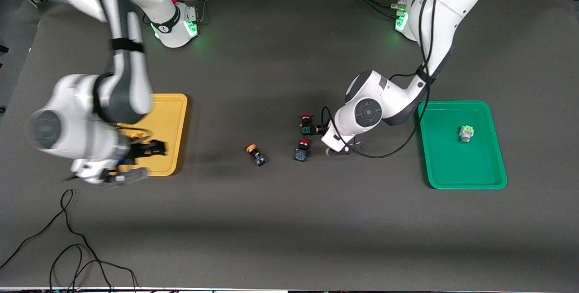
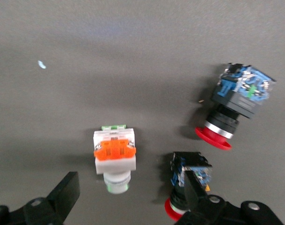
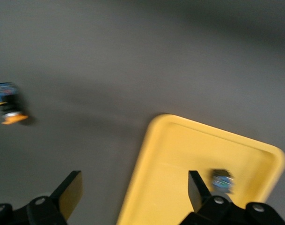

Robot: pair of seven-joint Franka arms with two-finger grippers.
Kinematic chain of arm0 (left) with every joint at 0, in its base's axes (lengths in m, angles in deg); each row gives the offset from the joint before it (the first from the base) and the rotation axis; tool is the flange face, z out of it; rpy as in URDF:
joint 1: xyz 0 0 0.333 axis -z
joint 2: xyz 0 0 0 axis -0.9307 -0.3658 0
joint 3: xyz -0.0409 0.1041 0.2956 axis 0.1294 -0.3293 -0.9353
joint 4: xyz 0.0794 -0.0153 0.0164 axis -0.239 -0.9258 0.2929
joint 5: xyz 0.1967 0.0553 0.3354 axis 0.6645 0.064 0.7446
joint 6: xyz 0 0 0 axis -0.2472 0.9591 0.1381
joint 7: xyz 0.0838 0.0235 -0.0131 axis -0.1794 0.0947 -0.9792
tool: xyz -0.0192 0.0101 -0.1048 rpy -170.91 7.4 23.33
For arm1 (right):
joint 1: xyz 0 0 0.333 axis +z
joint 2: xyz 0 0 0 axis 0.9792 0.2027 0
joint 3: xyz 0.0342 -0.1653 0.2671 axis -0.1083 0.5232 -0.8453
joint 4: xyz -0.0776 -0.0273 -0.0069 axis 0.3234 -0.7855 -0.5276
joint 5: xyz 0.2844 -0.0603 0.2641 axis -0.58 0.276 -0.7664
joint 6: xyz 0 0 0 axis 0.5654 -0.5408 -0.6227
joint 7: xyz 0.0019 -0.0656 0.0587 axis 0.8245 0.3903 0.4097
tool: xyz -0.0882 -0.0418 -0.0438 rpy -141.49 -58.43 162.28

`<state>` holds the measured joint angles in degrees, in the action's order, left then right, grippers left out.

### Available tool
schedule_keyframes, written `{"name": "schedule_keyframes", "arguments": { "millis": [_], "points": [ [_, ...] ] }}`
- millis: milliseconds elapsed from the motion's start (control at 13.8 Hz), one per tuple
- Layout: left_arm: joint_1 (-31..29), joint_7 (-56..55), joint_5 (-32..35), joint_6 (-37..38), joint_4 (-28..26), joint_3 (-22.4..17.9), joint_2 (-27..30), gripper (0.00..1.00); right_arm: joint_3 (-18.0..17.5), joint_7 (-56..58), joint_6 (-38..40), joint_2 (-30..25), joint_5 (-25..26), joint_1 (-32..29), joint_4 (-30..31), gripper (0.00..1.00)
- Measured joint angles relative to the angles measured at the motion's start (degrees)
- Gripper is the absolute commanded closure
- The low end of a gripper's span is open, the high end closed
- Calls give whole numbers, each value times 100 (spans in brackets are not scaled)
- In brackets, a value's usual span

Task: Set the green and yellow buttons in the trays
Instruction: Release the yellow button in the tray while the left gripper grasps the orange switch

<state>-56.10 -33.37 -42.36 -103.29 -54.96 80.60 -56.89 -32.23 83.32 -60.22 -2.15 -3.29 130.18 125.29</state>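
Observation:
My left gripper should lower about 2 cm and move about 2 cm toward the white-bodied button's orange band (image 2: pixel 115 150) before it closes. Its fingers stop short of the band, so they would miss it if they closed now.
A mustard yellow tray (image 1: pixel 174 121) lies toward the right arm's end and holds one yellow button (image 1: pixel 134 135), also seen blurred as a button (image 3: pixel 222 181). My right gripper (image 1: pixel 147 148) (image 3: pixel 133 187) hangs open over that tray's edge, holding nothing. A second yellow button (image 1: pixel 255 153) (image 3: pixel 9 108) lies on the mat mid-table. The green tray (image 1: pixel 452 171) toward the left arm's end holds a white-bodied green button (image 1: pixel 466 133). My left gripper (image 1: pixel 338 149) (image 2: pixel 129 187) is open, low over another white-bodied button with a green face (image 2: pixel 114 161), its fingers apart from it.
Two red-capped buttons (image 1: pixel 306 123) (image 1: pixel 302 149) lie close beside the left gripper; one red button (image 2: pixel 184 187) sits right against a finger (image 2: pixel 193 187), the other (image 2: pixel 233 105) a little farther off. Loose black cables (image 1: pixel 68 238) trail along the mat's near corner.

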Motion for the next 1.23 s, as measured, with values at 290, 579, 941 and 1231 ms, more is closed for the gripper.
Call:
{"name": "schedule_keyframes", "arguments": {
  "millis": [290,579,941,1231],
  "points": [
    [-1,-460,855,-3,3,-38,-158,65,-922,-716,-516,323,-58,199,-275,0],
    [0,-543,1048,-3,10,-39,-201,100,-1716,-1713,-1221,601,-65,227,-324,0],
    [-120,-557,1058,416,268,-63,-96,100,-1844,-2174,-1829,978,-67,549,-300,0],
    [-680,-60,983,2903,1224,-45,550,100,-1870,-2363,-2737,1512,-81,680,-120,0]
  ]
}}
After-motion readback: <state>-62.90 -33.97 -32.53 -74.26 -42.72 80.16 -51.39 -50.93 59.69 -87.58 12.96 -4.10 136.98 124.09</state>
